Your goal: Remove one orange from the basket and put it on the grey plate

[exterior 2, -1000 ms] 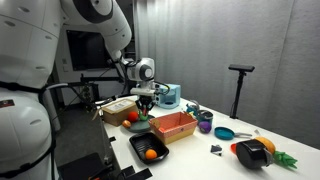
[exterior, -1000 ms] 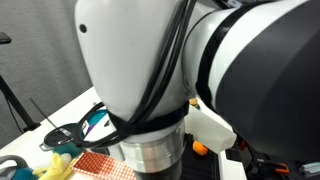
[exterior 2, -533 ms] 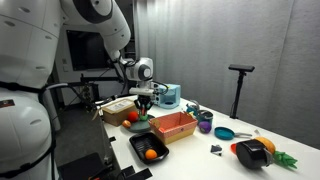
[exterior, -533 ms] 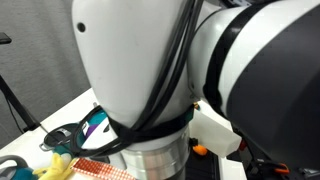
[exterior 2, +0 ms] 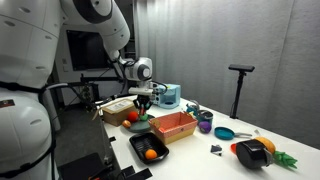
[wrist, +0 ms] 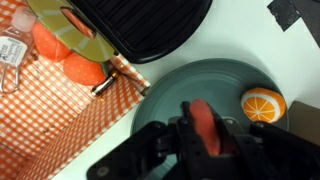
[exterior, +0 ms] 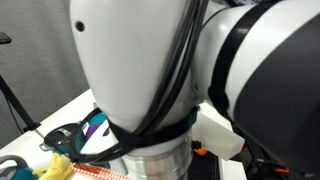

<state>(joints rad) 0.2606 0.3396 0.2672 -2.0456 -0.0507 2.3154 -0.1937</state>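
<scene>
The red toy fruit in my fingers is low over the grey plate's bottom, well inside the plate's rim, so it is time to let go of the red toy fruit now.
In the wrist view my gripper (wrist: 203,108) is shut on an orange-red fruit piece (wrist: 204,125) just above the grey plate (wrist: 190,80). A cut orange half (wrist: 263,103) lies on the plate's right edge. The checked orange-red and white basket (wrist: 60,120) lies to the left and holds two red fruit pieces (wrist: 85,68) beside a green dish (wrist: 65,22). In an exterior view the gripper (exterior 2: 143,103) hangs over the plate (exterior 2: 141,123), next to the basket (exterior 2: 175,126). In an exterior view the arm hides nearly everything but a sliver of basket (exterior: 95,172).
A dark rectangular tray (wrist: 150,25) lies past the plate; in an exterior view it (exterior 2: 135,143) holds an orange. A blue pot (exterior 2: 168,96) stands behind the basket. A small bottle (wrist: 12,45) lies in the basket's corner. More small objects sit further along the table (exterior 2: 225,132).
The arm has shifted slightly across the blocked exterior view and covers more of the basket. The gripper stays over the plate with the fruit piece held.
</scene>
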